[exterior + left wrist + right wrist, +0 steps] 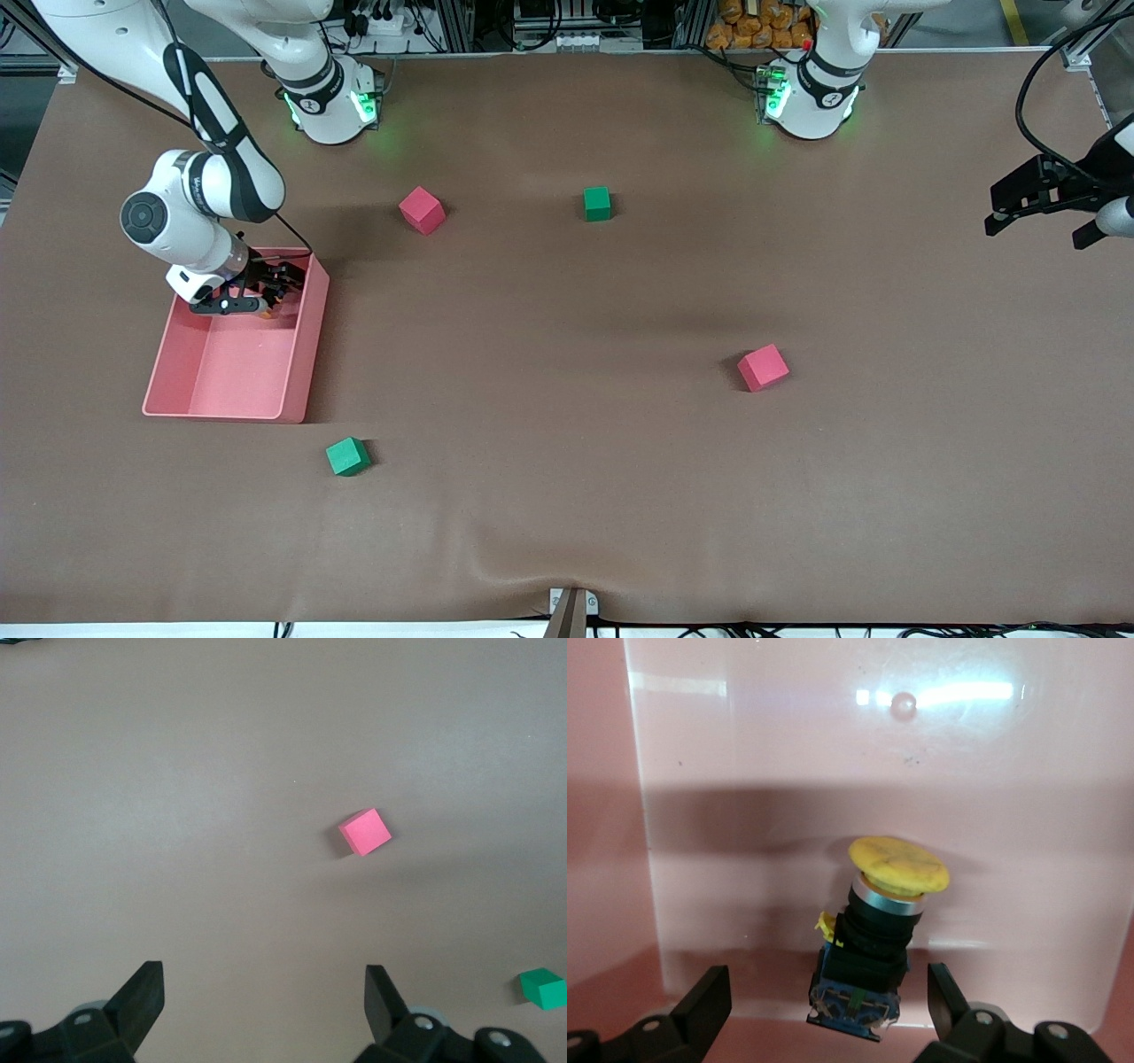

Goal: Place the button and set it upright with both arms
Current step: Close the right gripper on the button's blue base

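In the wrist view my fingers are on either side of the button's blue base [854, 1001], so it is time for my right gripper to close on the base now.
The button [877, 939] has a yellow-orange cap, a black body and a blue base. It lies in the pink bin [301, 354], with its base toward my right gripper. It shows in the front view only as an orange speck [266, 312]. My right gripper [270, 299] is down inside the bin at the end farther from the front camera. In the right wrist view the right gripper [828, 988] is open, with one finger on each side of the button's base and not touching it. My left gripper [1041, 229] is open and empty in the air over the left arm's end of the table. It also shows in the left wrist view [263, 983].
Two red cubes [422, 210] [763, 367] and two green cubes [597, 203] [347, 456] lie scattered on the brown table. The left wrist view shows a red cube [365, 832] and a green cube [544, 989]. The bin's walls [602, 815] stand close around the right gripper.
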`<state>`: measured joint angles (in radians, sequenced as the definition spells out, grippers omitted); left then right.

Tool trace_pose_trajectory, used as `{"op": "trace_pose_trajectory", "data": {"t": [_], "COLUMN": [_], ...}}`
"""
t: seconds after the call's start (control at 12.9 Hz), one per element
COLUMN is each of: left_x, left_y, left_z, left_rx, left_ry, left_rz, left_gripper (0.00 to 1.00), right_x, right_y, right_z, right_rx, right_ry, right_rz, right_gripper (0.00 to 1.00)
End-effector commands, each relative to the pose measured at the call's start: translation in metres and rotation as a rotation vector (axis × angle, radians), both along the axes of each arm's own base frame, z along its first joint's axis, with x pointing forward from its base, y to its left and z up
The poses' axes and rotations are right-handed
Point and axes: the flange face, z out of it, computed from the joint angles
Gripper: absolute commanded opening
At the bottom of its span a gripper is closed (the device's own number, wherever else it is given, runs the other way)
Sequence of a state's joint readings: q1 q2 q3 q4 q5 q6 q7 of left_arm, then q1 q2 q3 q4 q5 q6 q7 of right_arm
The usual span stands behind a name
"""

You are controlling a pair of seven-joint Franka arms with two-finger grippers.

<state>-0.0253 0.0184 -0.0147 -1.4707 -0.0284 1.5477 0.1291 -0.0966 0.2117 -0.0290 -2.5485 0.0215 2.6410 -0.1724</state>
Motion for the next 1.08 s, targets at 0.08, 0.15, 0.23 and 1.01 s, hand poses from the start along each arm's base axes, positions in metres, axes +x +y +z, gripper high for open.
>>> {"op": "trace_pose_trajectory", "data": {"t": [0.08, 0.15, 0.23, 1.01], "left_x": [0.0004, 0.0005, 0.0010, 0.0039], "left_y": [0.0034, 0.0034, 0.0034, 0.0025], "left_z": [0.0010, 0.0003, -0.0027, -0.0072], "left_rx": [0.000, 0.000, 0.000, 0.000], "left_ry": [-0.002, 0.000, 0.006, 0.014], "left_rz": [-0.009, -0.006, -0.010, -0.012], "left_gripper": [1.00, 1.00, 1.00, 1.00], "right_x": [0.0034, 0.0031, 0.0033, 0.0087], "right_y": [-0.0057, -0.0064, -0.0064, -0.0072], "right_z": [-0.0015, -0.0022, -0.0020, 0.0027], "right_rx": [0.000, 0.000, 0.000, -0.001], "right_ry": [-0.017, -0.015, -0.017, -0.029], "right_rz": [0.023, 0.021, 0.021, 0.019], "right_gripper": [0.62, 0.56, 0.54, 0.01]}}
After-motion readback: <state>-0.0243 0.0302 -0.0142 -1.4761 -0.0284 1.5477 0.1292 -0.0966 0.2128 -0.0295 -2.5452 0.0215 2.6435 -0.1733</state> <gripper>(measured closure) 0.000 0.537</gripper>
